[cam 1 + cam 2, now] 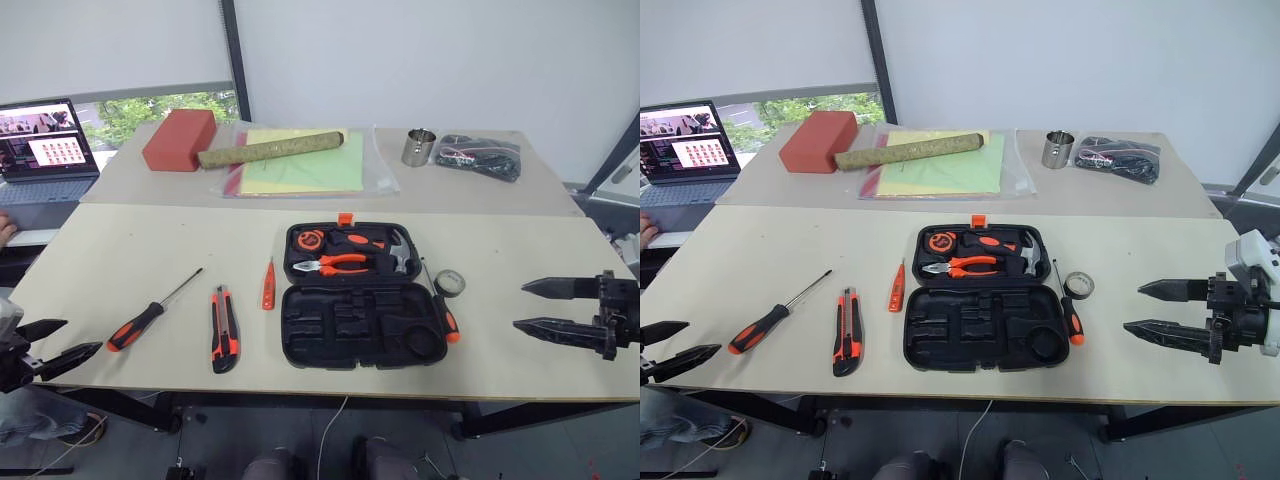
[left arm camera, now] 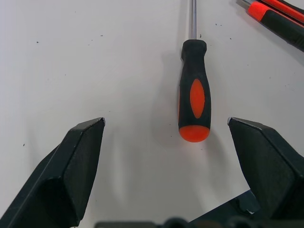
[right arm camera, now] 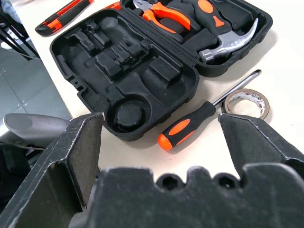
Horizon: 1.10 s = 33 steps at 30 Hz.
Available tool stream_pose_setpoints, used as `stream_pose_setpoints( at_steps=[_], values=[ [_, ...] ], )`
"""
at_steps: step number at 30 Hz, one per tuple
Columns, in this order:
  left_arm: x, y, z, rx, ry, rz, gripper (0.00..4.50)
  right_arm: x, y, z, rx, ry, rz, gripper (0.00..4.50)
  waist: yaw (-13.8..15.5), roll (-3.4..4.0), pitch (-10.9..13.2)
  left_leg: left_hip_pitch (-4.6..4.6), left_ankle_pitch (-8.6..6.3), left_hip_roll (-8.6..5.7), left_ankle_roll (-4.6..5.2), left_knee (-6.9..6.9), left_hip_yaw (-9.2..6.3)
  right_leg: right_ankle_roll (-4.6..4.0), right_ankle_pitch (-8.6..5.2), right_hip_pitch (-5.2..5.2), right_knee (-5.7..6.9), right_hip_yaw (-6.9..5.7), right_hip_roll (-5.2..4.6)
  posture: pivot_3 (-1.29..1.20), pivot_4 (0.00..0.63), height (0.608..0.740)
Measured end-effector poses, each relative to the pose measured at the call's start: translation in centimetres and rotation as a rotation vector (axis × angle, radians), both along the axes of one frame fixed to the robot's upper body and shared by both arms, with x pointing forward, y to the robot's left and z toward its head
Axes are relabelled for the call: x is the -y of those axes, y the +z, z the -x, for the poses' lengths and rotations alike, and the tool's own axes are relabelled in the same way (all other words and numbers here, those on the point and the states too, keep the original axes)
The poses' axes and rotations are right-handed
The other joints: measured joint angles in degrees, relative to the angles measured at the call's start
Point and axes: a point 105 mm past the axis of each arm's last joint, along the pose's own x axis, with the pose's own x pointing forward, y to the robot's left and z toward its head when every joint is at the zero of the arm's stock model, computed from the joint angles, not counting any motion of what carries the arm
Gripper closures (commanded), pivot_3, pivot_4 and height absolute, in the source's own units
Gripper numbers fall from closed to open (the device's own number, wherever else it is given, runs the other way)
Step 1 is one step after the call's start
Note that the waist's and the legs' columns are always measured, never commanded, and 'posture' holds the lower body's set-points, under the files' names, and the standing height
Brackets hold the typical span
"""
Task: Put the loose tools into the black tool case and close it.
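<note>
The screwdriver is long and its shaft (image 1: 182,287) is thin, so I need to grab it next with my left gripper by the thick handle (image 1: 136,327), its big end.
The black tool case (image 1: 350,325) lies open in the middle of the near table; its near half is bare moulded slots, and its far half holds pliers (image 1: 335,263) and a hammer (image 1: 398,252). Left of the case lie an orange tester (image 1: 268,285), a sliding utility knife (image 1: 224,330) and a screwdriver (image 1: 150,312). A second screwdriver (image 1: 442,305) rests against the case's right side. My left gripper (image 1: 84,334) is open at the table's left front corner, its fingers pointing at the first screwdriver (image 2: 194,99). My right gripper (image 1: 519,306) is open to the right of the case, empty.
A roll of tape (image 1: 449,283) lies by the second screwdriver. On the table behind are a red block (image 1: 180,139), a rolled mat (image 1: 270,149) on coloured sheets, a metal cup (image 1: 419,146) and a black bundle of cables (image 1: 480,155). A laptop (image 1: 45,150) stands far left.
</note>
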Motion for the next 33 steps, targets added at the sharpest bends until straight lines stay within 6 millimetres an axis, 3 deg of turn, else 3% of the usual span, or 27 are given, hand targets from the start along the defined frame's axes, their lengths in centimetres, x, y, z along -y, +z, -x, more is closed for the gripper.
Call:
stream_pose_setpoints(
  at_steps=[7, 12, 16, 19, 21, 24, 31, 33],
  values=[
    [1.2, -0.2, -1.3, -0.045, -0.025, 0.021, 0.05, -0.1, -0.6, 0.4, 0.007, 0.000, 0.007, 0.01, 0.2, 0.00, 0.0, 0.00, 0.01, -0.02, -0.02, 0.08, 0.01, 0.03, 0.01, 0.05, 0.05, -0.01, 0.01, 0.00, 0.150, 0.740],
    [3.1, 0.6, -3.4, -0.082, -0.097, 0.010, 0.05, -3.0, 0.4, 1.2, 0.033, 0.105, 0.018, 0.01, 0.0, 0.00, 0.0, 0.03, 0.07, 0.00, -0.11, 0.08, 0.01, 0.04, 0.01, 0.05, 0.09, 0.01, 0.08, 0.00, 0.150, 0.740],
    [4.2, -1.1, -4.6, -0.174, -0.144, -0.025, 0.05, -5.5, 1.2, 2.0, 0.065, 0.190, 0.029, 0.01, 0.0, 0.00, 0.0, 0.05, 0.08, -0.01, -0.12, 0.08, 0.03, 0.03, 0.01, 0.06, 0.13, 0.01, 0.12, 0.00, 0.150, 0.740],
    [3.9, -2.7, -5.6, -0.251, -0.121, -0.059, 0.05, -6.8, 1.6, 2.2, 0.115, 0.219, 0.034, 0.01, 0.0, -0.05, 0.0, 0.05, 0.09, -0.01, -0.12, 0.08, 0.03, 0.03, 0.02, 0.07, 0.13, -0.01, 0.19, 0.00, 0.150, 0.740],
    [3.6, -2.8, -6.5, -0.254, -0.106, -0.074, 0.05, -7.6, 2.0, 2.1, 0.149, 0.230, 0.037, 0.01, 0.0, -0.04, 0.0, 0.10, 0.10, -0.04, -0.13, 0.08, 0.09, 0.03, 0.02, 0.09, 0.15, -0.02, 0.19, 0.00, 0.150, 0.740],
    [3.4, -3.0, -7.3, -0.245, -0.108, -0.093, 0.70, -8.4, 2.4, 1.8, 0.191, 0.231, 0.039, 0.00, 0.2, 0.01, 0.0, 0.25, 0.11, -0.04, -0.15, 0.08, 0.11, 0.03, 0.02, 0.19, 0.19, 0.04, 0.11, 0.00, 0.150, 0.740],
    [2.9, -3.2, -7.5, -0.215, -0.156, -0.113, 3.25, -9.3, 2.4, 1.7, 0.226, 0.216, 0.044, 0.00, 0.2, 0.04, -0.1, 0.33, 0.11, -0.05, -0.16, 0.08, 0.12, 0.03, 0.02, 0.25, 0.18, 0.11, 0.06, 0.00, 0.150, 0.740],
    [2.8, -3.2, -7.5, -0.206, -0.171, -0.120, 3.57, -9.4, 2.4, 1.7, 0.232, 0.208, 0.041, 0.00, 0.2, 0.04, -0.1, 0.33, 0.11, -0.05, -0.15, 0.08, 0.12, 0.03, 0.02, 0.26, 0.17, 0.11, 0.06, 0.00, 0.150, 0.740]
  ],
)
